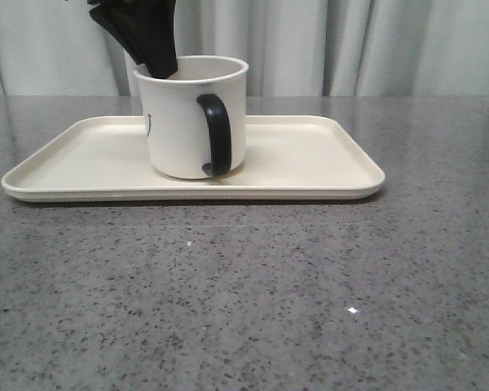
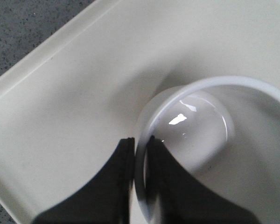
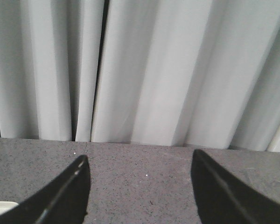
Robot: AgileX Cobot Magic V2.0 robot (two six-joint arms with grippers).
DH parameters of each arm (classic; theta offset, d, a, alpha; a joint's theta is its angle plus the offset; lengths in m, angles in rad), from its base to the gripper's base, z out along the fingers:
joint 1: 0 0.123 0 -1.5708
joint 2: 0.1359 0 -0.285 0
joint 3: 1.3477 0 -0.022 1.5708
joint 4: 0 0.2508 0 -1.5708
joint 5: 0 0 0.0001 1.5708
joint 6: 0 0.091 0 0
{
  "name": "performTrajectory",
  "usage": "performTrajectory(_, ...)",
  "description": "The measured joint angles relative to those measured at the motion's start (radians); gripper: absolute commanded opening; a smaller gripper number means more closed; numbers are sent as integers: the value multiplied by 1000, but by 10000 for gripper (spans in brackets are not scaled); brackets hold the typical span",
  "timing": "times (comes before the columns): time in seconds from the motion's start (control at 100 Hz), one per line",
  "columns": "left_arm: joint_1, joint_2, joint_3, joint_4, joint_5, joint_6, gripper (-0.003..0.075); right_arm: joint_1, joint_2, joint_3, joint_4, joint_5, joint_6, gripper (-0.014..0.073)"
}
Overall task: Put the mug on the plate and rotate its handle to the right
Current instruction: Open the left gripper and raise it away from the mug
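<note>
My left gripper should open now. The white mug's base rests on the cream plate with only a slight tilt, so the mug would settle flat and stay on the plate.
The white mug (image 1: 179,122) stands upright on the cream plate (image 1: 310,163), near its middle. Its black handle (image 1: 216,134) faces the camera, turned slightly right. A sliver of the black face print shows on the mug's left side. My left gripper (image 1: 159,69) comes down from above and is shut on the mug's rim at the back left. In the left wrist view the fingers (image 2: 126,158) pinch the rim of the mug (image 2: 196,126), one inside and one outside, over the plate (image 2: 74,93). My right gripper (image 3: 140,161) is open and empty above the table.
The grey speckled table (image 1: 244,309) stretches in front of and around the plate. Pale curtains (image 1: 407,45) hang behind the table's far edge. A corner of the plate (image 3: 2,207) shows in the right wrist view.
</note>
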Motion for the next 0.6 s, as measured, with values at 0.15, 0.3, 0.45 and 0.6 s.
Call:
performTrajectory(0.15,0,0,0,-3,5,0,-5,0,0,0,0,1,0,476)
performTrajectory(0.3,0,1,0,-6,9,0,109,0,0,0,0,2,0,476)
performTrajectory(0.45,0,1,0,-8,14,0,274,0,0,0,0,7,0,476)
performTrajectory(0.6,0,1,0,-8,15,0,348,0,0,0,0,13,0,476)
